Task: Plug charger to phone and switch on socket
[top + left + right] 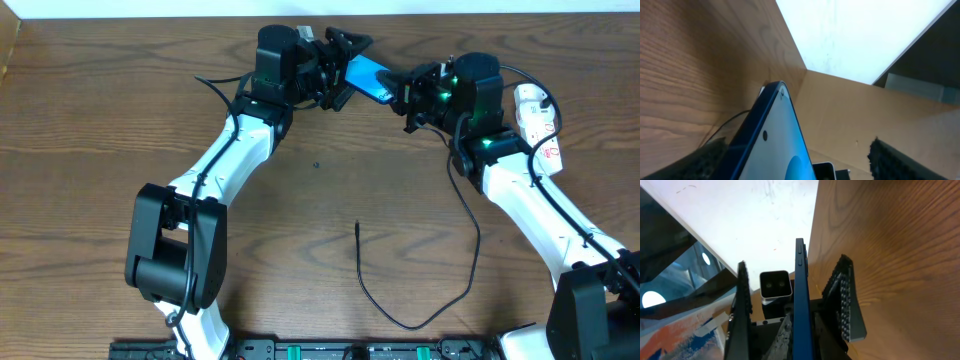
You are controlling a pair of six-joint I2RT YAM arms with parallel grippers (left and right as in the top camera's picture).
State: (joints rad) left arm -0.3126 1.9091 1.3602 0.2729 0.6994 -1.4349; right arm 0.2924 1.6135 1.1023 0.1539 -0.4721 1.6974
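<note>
The phone's end reaches in past both fingertips of my left gripper, one facing the lit screen, so my left gripper closes on the phone next.
The phone [368, 76], blue screen lit, hangs above the far middle of the table between my two grippers. My right gripper [402, 92] is shut on its right end; in the right wrist view the phone's dark blue edge [800, 290] rises from between my own fingers. My left gripper [343, 70] is open and straddles the other end. In the left wrist view the phone [780, 145] lies close to one finger [702, 160], with a wide gap to the other. The charger's black cable [420, 300] lies on the table, its tip [358, 226] free. The white socket [540, 125] lies at the right.
The cable loops from the table's middle front up under my right arm [530, 200]. A white wall runs along the table's far edge [200, 10], just behind both grippers. The left arm [220, 170] crosses the left half of the table.
</note>
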